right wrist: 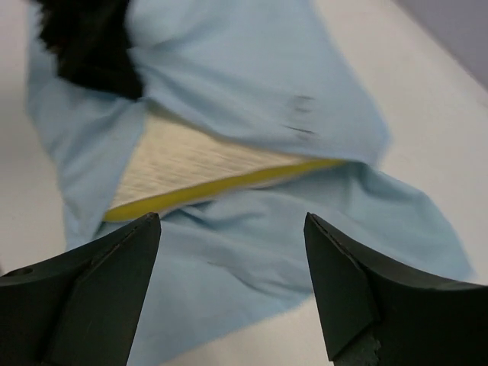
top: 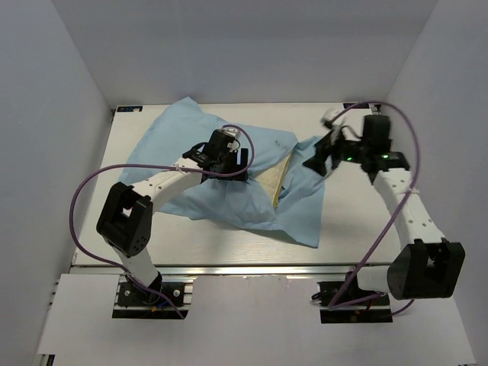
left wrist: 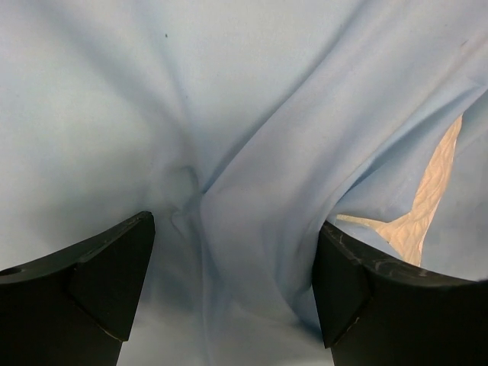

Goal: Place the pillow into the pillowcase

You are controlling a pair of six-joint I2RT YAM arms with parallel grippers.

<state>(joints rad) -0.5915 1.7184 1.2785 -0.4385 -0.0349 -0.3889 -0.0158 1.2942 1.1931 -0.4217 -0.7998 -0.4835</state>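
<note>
My right gripper is to take hold of the pillowcase (top: 221, 194) by its lower layer (top: 322, 189), close beside the pillow's yellow edge, so that layer can be lifted over the pillow's exposed end.
The light blue pillowcase (top: 221, 194) lies spread and rumpled on the table, and the cream pillow (top: 273, 183) is mostly covered by it, showing only at the opening on the right. My left gripper (top: 229, 162) is open, pressed down over the pillowcase (left wrist: 229, 152), with a strip of pillow (left wrist: 427, 206) at right. My right gripper (top: 319, 162) is open and empty, held high above the right part of the pillowcase, near the opening. In the right wrist view the pillow (right wrist: 198, 164) with its yellow rim shows between the upper and lower layers of the pillowcase (right wrist: 252, 244).
The white table (top: 351, 221) is walled by grey panels at the back and sides. Purple cables loop from both arms. The left arm's black wrist (right wrist: 91, 38) shows at the top left of the right wrist view.
</note>
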